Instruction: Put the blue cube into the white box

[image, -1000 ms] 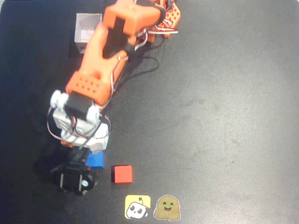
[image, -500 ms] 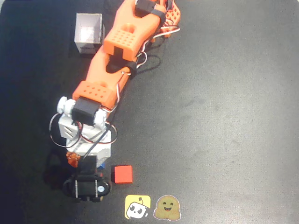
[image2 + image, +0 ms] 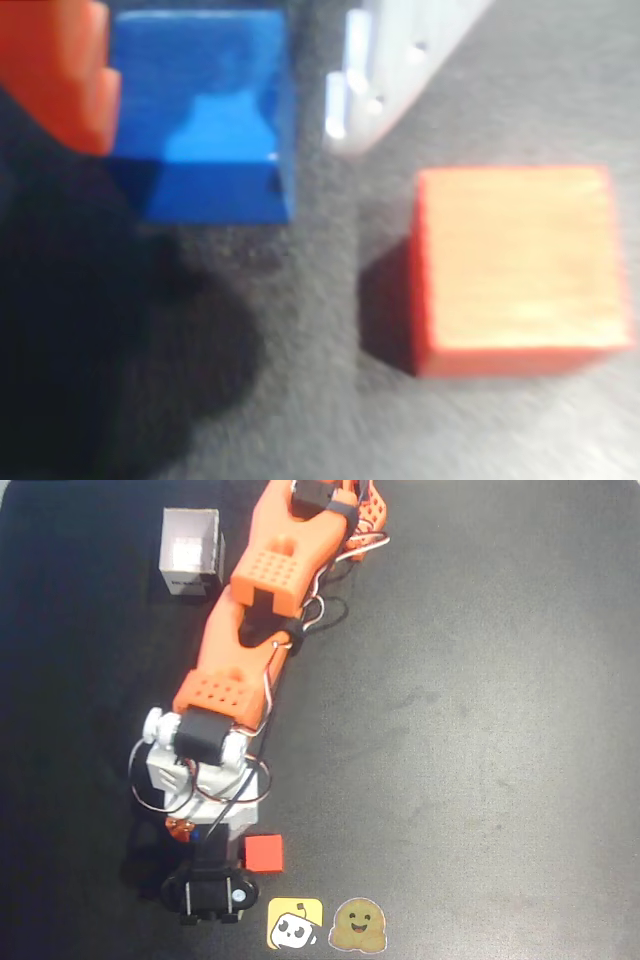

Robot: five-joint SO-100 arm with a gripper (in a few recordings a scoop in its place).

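Observation:
The robot's gripper will put the cube into the white box (image 3: 190,552), so it will next grab the blue cube by its opposite sides.
In the wrist view the blue cube (image 3: 200,110) rests on the black table between my gripper's fingers. The orange finger (image 3: 55,75) lies against its left side. A narrow gap separates the cube from the white finger (image 3: 385,60) on the right. My gripper (image 3: 215,100) is open around the cube. From overhead, the gripper (image 3: 222,848) and its black camera block cover the blue cube near the table's front edge. The white box (image 3: 190,552) stands far off at the top left, beside the arm's base.
A red cube (image 3: 263,852) (image 3: 515,270) sits just right of the gripper, a small gap away. Two stickers (image 3: 325,924) lie at the front edge. The orange arm (image 3: 250,630) runs diagonally from the top centre. The right half of the black mat (image 3: 480,730) is bare.
The arm has stretched out and shifted right and toward the front edge. The blue cube, partly visible overhead a second ago, now lies under the gripper. Red cube and box have not moved.

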